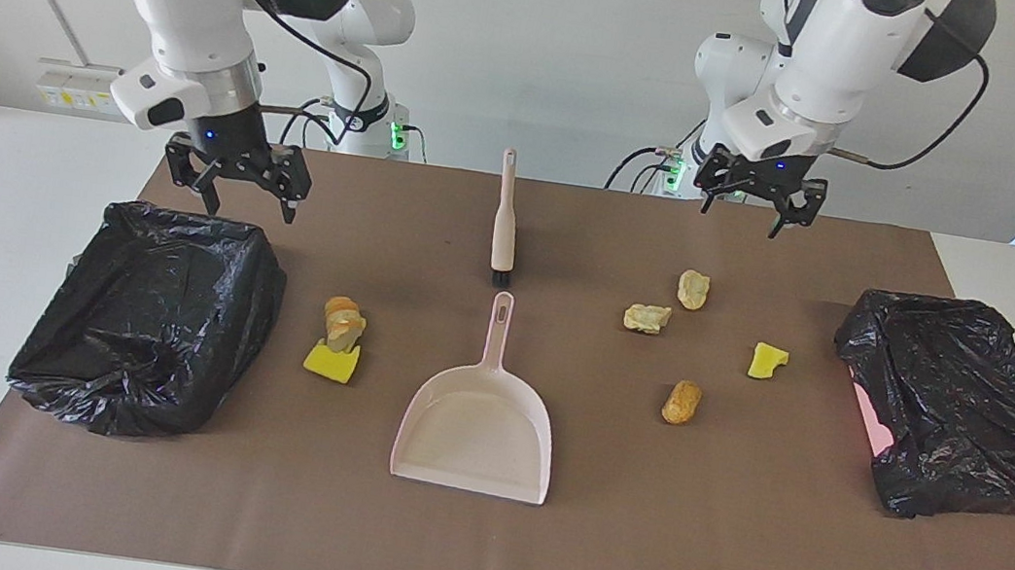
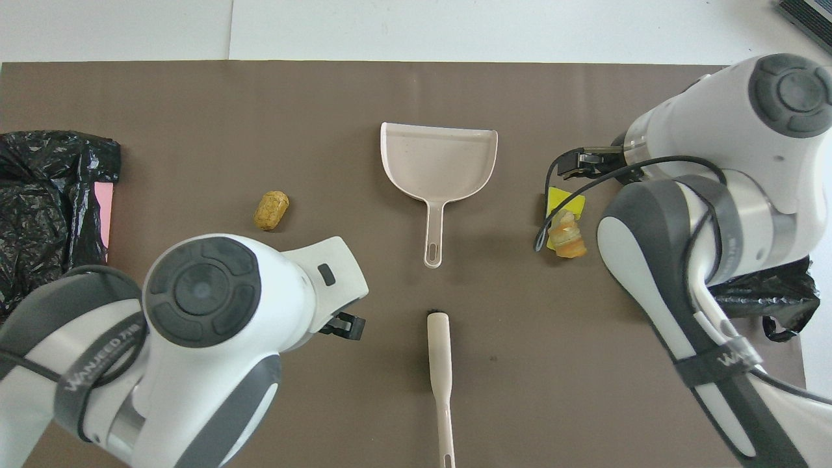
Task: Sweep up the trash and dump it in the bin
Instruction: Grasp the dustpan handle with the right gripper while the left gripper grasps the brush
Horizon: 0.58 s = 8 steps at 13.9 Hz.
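The robot's right gripper should next grab the dustpan by its narrow handle (image 2: 433, 235), because the pan is far too wide for the fingers.
The trash lies scattered on the brown mat. A bread lump (image 1: 344, 322) leans on a yellow sponge chunk (image 1: 331, 362) beside the bin (image 1: 150, 316) at the right arm's end. Two pale lumps (image 1: 692, 289) (image 1: 647, 318), a yellow chunk (image 1: 767, 360) and a brown lump (image 1: 681, 402) lie toward the other bin (image 1: 962, 404). My right gripper (image 1: 250, 212) hangs open over the mat by the bread lump and sponge chunk. My left gripper (image 1: 740, 219) hangs open and holds nothing, over the mat by the pale lumps. In the overhead view the left arm hides those lumps.
A pale pink dustpan (image 1: 476, 428) lies mid-mat with its handle toward the robots. A hand brush (image 1: 505, 226) lies in line with it, nearer the robots. Both bins are lined with black bags. White table (image 1: 14, 161) surrounds the mat.
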Available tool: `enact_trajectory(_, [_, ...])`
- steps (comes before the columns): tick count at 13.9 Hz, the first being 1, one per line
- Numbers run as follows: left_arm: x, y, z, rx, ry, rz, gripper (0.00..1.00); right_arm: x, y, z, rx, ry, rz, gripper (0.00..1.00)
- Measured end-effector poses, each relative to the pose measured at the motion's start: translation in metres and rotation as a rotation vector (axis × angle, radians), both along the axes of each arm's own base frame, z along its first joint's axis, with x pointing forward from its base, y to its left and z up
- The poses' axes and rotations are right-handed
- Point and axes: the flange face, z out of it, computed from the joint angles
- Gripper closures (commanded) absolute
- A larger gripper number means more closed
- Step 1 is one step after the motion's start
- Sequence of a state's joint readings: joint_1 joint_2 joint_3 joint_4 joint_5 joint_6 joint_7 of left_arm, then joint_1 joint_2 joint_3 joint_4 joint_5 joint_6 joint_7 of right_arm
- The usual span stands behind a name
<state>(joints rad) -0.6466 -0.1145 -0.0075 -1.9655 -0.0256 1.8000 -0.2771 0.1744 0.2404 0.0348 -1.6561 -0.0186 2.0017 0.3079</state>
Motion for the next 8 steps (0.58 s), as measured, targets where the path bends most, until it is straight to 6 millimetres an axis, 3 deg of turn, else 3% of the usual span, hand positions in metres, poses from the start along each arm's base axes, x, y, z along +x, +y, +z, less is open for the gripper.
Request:
enact_trajectory(3, [-0.044, -0.047, -0.035, -0.016, -0.012, 0.008, 0.0, 0.007, 0.04, -0.039, 0.036, 0.043, -0.082, 0.0])
enact_trajectory(6, [-0.085, -0.089, -0.08, -0.03, -0.026, 0.043, 0.0, 0.012, 0.064, -0.052, 0.106, 0.078, -0.116, 0.0])
enact_trajectory(8, [-0.109, -0.114, -0.117, -0.034, -0.031, 0.08, 0.0, 0.012, 0.091, -0.054, 0.13, 0.085, -0.133, 0.0])
